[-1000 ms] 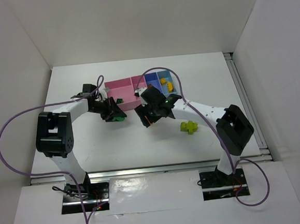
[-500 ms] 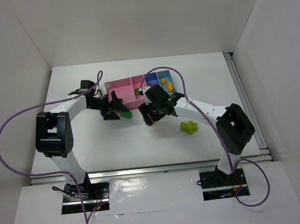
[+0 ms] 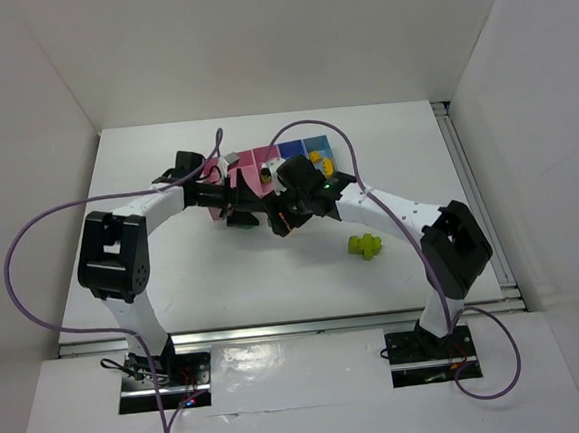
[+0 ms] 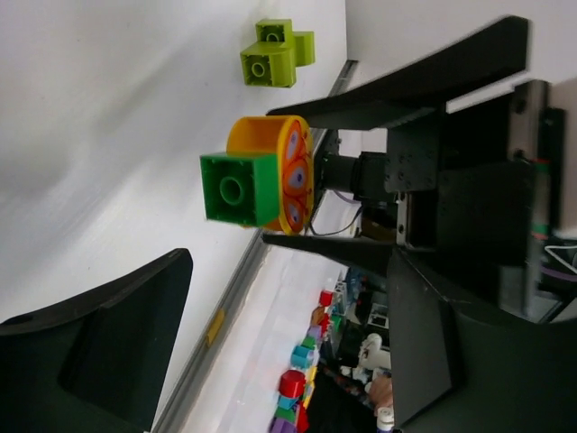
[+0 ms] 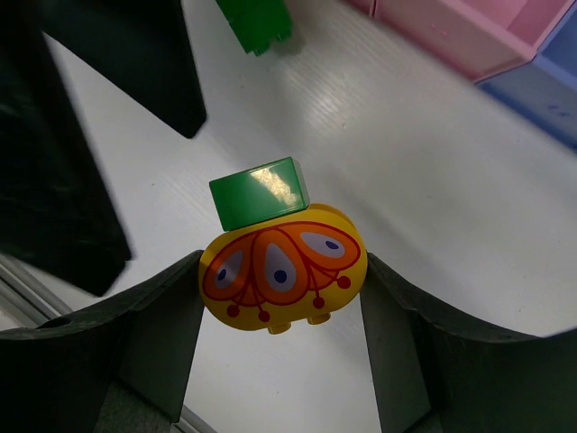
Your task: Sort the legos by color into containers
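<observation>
The left gripper grabs the exposed sides of the green brick next, so that it can be pulled apart from the yellow rounded piece.
My right gripper is shut on a yellow rounded piece with an orange pattern; a dark green brick is stuck to its far side. It is held above the table, in front of the bins. The left wrist view shows this piece and its green brick from the side. My left gripper is open and empty, and points at the held piece from the left. Another dark green brick lies on the table. Lime green bricks lie to the right.
The joined bins stand behind both grippers: pink, then blue. The light blue bin holds yellow pieces. The table's right edge rail runs along the right side. White walls stand around the table.
My left gripper has swung right, away from the dark green brick on the table, and now faces the right gripper. My right gripper has shifted slightly toward the bins with the piece.
</observation>
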